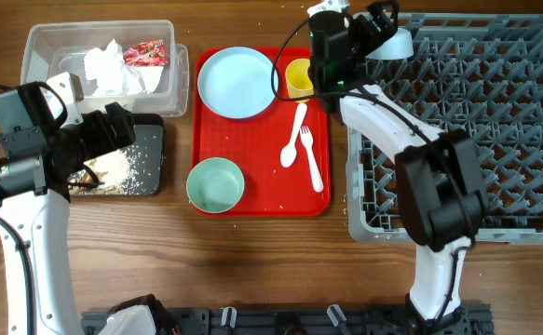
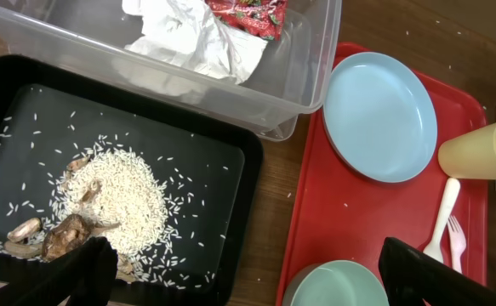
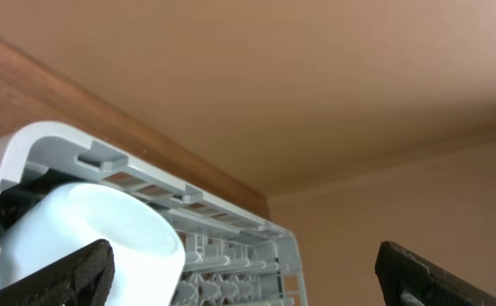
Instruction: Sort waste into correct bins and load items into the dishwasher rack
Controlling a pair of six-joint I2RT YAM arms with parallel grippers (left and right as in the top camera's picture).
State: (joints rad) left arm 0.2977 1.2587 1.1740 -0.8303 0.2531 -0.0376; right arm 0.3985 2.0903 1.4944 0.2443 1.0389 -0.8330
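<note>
The right gripper will next grab the green bowl by one edge of the bowl's rim, so the bowl's body stays free to load into the dishwasher rack point(image 1: 495, 121) point(image 3: 173, 189).
The crumpled napkin point(image 1: 113, 70) and the red wrapper point(image 1: 146, 53) lie in the clear tub point(image 1: 38, 46). Rice and brown food scraps point(image 2: 116, 191) cover the black bin point(image 2: 222, 161). My left gripper point(image 1: 122, 130) hangs open over that bin, holding nothing. The blue plate point(image 1: 237, 82), yellow cup point(image 1: 299, 77), spoon point(image 1: 294, 140), fork point(image 1: 311, 158) and green bowl point(image 1: 215, 184) sit on the red tray. A small light bowl point(image 3: 103, 229) rests in the far left corner of the dishwasher rack point(image 1: 495, 121). My right gripper point(image 3: 248, 280) is open there, its left finger beside the bowl.
The red tray point(image 1: 262, 200) lies between the bins and the rack. The tub stands directly behind the black bin, almost touching it. The right arm reaches across the rack's left edge. Bare wooden table runs along the front.
</note>
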